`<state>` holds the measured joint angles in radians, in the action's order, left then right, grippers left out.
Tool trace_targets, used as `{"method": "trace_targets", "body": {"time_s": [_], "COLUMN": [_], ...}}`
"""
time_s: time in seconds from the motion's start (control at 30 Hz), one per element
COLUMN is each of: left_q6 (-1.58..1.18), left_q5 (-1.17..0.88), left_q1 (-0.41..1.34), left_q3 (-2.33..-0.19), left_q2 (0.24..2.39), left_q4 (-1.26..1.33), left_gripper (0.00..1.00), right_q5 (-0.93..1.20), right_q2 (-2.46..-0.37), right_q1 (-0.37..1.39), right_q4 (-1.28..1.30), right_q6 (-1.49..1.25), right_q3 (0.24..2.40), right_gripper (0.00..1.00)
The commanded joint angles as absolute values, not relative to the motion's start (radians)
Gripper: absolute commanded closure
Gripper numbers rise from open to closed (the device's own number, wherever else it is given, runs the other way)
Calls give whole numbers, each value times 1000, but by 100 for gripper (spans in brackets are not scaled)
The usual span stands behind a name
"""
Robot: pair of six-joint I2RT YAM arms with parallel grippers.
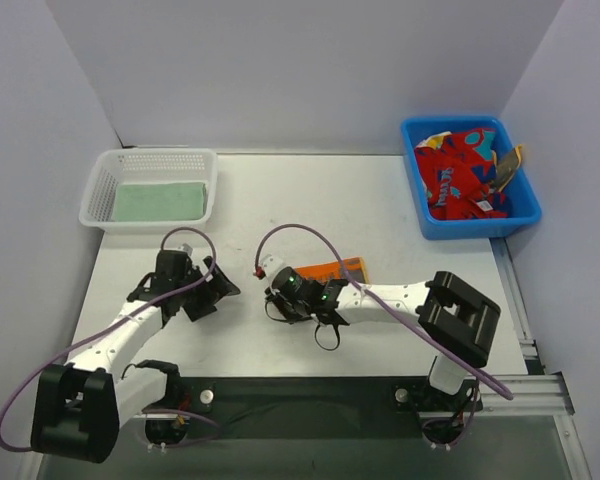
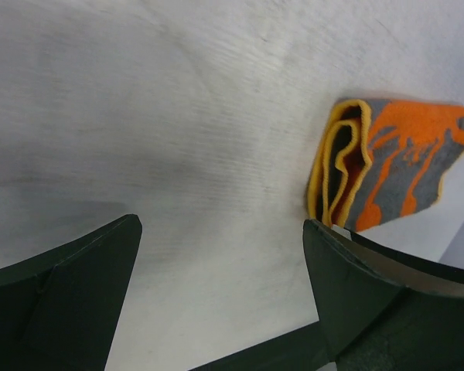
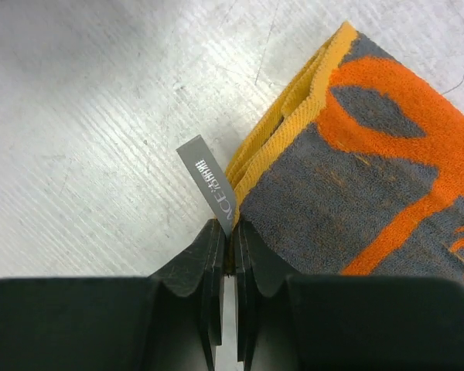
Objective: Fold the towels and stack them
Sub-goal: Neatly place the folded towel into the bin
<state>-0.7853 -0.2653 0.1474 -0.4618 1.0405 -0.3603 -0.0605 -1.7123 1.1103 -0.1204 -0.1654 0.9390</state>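
The left gripper grabs the orange towel's yellow hem edge (image 2: 342,154) next, layers together, to stack the towel still folded on the green towel.
A folded orange towel with dark grey marks (image 1: 337,268) lies on the white table near the middle. My right gripper (image 1: 310,281) is shut on its near-left corner (image 3: 230,228), pinching the yellow hem beside a grey label (image 3: 209,184); the towel (image 3: 356,178) spreads away to the right. My left gripper (image 1: 212,295) hovers low over bare table to the left, open and holding nothing (image 2: 220,224), with the towel (image 2: 394,166) just past its right finger (image 2: 348,286). A pale green towel (image 1: 160,200) lies flat in the white basket. Red towels with blue shapes (image 1: 465,168) are heaped in the blue bin.
The white mesh basket (image 1: 150,156) stands at the back left and the blue bin (image 1: 477,228) at the back right. Purple cables loop above both wrists. Grey walls close in the table on three sides.
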Motion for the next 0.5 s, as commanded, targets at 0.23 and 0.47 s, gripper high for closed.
{"method": "trace_targets", "body": {"time_s": [0.23, 0.47], "left_q6": [-1045, -1155], "left_q5": [-215, -149], "left_q1": [416, 527], "left_q3": [-503, -503], "left_q2": [1199, 1307], "left_q4": [-37, 80], "left_gripper": [2, 3], "right_q5": [74, 87], "right_q2": [-1588, -1571], "right_q1": [1069, 1058], "right_q4": [-468, -500], "right_q6": [-241, -255], "right_q3": [781, 755], "right_gripper": [100, 100]}}
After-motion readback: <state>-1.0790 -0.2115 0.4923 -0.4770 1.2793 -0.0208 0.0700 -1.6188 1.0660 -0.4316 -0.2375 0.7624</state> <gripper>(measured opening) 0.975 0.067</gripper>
